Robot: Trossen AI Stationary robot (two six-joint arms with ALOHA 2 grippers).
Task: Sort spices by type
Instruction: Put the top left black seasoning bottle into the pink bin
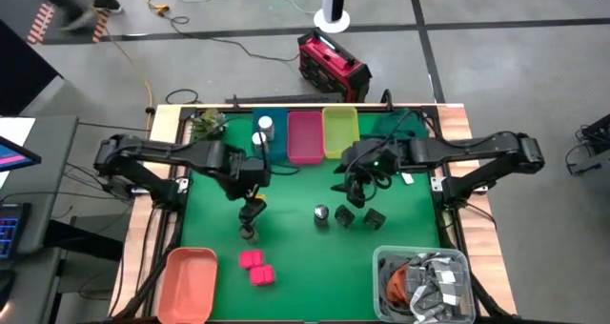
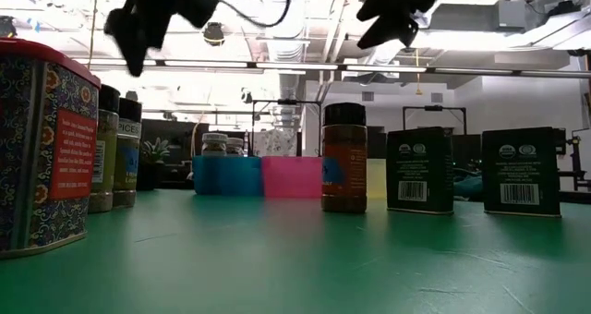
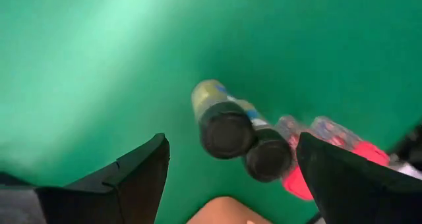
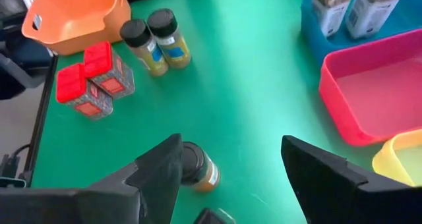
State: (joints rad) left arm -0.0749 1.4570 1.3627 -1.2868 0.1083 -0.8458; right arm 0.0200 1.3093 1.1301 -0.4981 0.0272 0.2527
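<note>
My left gripper grabs the dark-capped jar by its black cap (image 3: 227, 134) next, to sort the jar into the pink bin.
Two dark-capped jars (image 1: 249, 220) stand upright on the green mat, seen from above in the left wrist view (image 3: 224, 128). My left gripper (image 1: 250, 186) hovers open above them (image 3: 227, 178), touching nothing. Two red-lidded spice tins (image 1: 256, 267) sit nearer the near edge. My right gripper (image 1: 348, 183) hangs open (image 4: 231, 171) over a third dark-capped jar (image 4: 198, 166), which stands beside two black boxes (image 1: 358, 217). Two white-capped jars (image 1: 261, 131) stand in the blue bin (image 1: 276, 145).
Pink bin (image 1: 305, 136) and yellow bin (image 1: 340, 131) lie along the far edge next to the blue one. An orange bin (image 1: 188, 282) sits at the near left corner, a grey bin of packets (image 1: 424, 284) at the near right. A small plant (image 1: 207, 125) stands far left.
</note>
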